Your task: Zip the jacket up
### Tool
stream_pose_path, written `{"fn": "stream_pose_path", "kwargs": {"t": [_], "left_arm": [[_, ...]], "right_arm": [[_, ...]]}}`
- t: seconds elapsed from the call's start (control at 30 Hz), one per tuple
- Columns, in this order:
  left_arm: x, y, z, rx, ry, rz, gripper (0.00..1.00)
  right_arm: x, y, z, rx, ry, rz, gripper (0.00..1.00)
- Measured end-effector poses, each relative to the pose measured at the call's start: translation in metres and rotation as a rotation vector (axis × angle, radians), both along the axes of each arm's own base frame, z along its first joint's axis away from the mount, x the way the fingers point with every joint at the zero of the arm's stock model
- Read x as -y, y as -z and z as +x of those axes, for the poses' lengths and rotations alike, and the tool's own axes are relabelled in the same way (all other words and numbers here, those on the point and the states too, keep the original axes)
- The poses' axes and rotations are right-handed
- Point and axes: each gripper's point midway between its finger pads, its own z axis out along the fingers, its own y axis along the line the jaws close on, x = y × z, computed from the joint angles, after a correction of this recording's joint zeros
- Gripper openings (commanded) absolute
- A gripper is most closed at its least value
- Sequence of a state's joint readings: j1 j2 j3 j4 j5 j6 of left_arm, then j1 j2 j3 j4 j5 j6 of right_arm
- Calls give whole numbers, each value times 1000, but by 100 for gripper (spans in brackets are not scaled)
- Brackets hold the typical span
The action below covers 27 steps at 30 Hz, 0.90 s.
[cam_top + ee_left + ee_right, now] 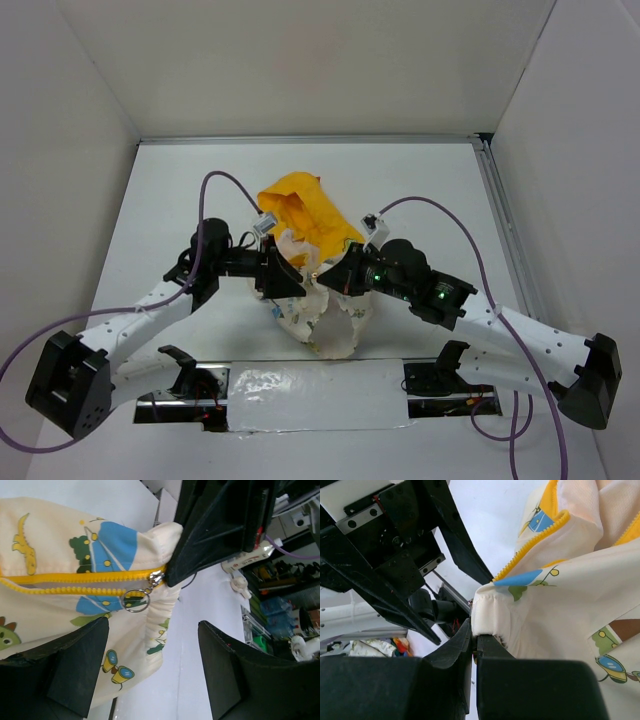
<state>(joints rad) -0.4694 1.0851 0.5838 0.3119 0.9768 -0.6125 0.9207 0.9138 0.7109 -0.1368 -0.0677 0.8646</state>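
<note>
To zip up the jacket, my left gripper next needs to grab the zipper slider's metal ring pull [135,600], leaving fabric and teeth [75,582] free.
The jacket [332,322] lies bunched between my two arms, its yellow hood [295,212] towards the back. My right gripper [322,275] is shut on the jacket's cream hem corner [492,617], right at the bottom end of the yellow zipper [530,550]. My left gripper [298,283] faces it, open and empty. In the left wrist view its fingers [75,665] stand apart just below the zipper slider [157,577] and its metal ring pull [136,600]. The yellow zipper teeth [75,582] run left from the slider. The right gripper's black fingers [220,525] hold the fabric beside the slider.
A silver taped strip [300,395] runs along the near edge between the arm bases. White walls enclose the table, with a metal rail [505,230] on the right. Purple cables [225,185] loop over both arms.
</note>
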Motion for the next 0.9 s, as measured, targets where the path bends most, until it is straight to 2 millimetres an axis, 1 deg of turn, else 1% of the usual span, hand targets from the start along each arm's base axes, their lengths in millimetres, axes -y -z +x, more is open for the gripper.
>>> {"fn": "stream_pose_path", "kwargs": {"t": [0.13,0.23,0.33,0.47,0.67,0.8,0.83,0.9], "left_arm": [[2,-7,-8,5,63,-35,84],[3,-10,-12,5,111,-59,83],[5,-7,-14,-15,147,-66,82],[6,-1,-14,-50,166,-60,82],[6,-2,-14,-43,176,-66,81],[6,-4,-16,-48,185,-74,77],[5,-5,-16,-48,189,-75,73],[5,-5,-17,-48,190,-76,69]], "right_arm": [[-2,0,1,8,-6,-1,0],[-4,4,1,0,-15,-9,0],[-7,5,1,0,-26,-8,0],[-10,-2,1,21,-38,14,0],[-13,-7,0,37,-56,35,0],[-14,-2,1,27,-53,22,0],[-15,1,2,21,-53,15,0],[-16,7,3,8,-50,0,0]]}}
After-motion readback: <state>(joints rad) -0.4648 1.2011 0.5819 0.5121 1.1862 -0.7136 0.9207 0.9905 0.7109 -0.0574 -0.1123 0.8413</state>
